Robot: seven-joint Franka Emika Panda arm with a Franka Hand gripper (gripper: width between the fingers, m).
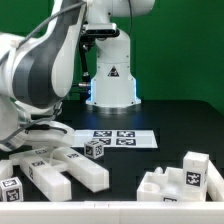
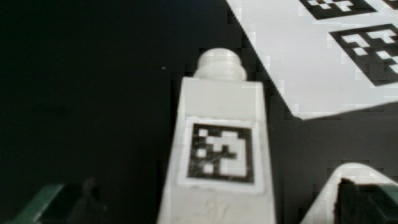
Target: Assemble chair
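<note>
My gripper closes on the white bar now, since its open fingers are on either side of the bar behind its square tag (image 2: 221, 152).
In the wrist view, a white chair bar (image 2: 221, 120) with a round peg at its far end and a square tag on its top face lies on the black table. My gripper (image 2: 205, 203) is open and straddles the bar. One dark finger (image 2: 48, 200) and the other finger (image 2: 365, 195) stand clear of the bar on either side. In the exterior view, several white chair bars and slabs (image 1: 62, 170) lie at the left under my arm, which hides the gripper. A small tagged cube (image 1: 95, 150) sits beside them. A blocky tagged chair part (image 1: 182, 180) lies at the right.
The marker board (image 1: 118, 137) lies flat on the black table in front of the robot base (image 1: 110, 75). Its corner shows in the wrist view (image 2: 311, 60), just beyond the bar's peg end. A green wall stands behind.
</note>
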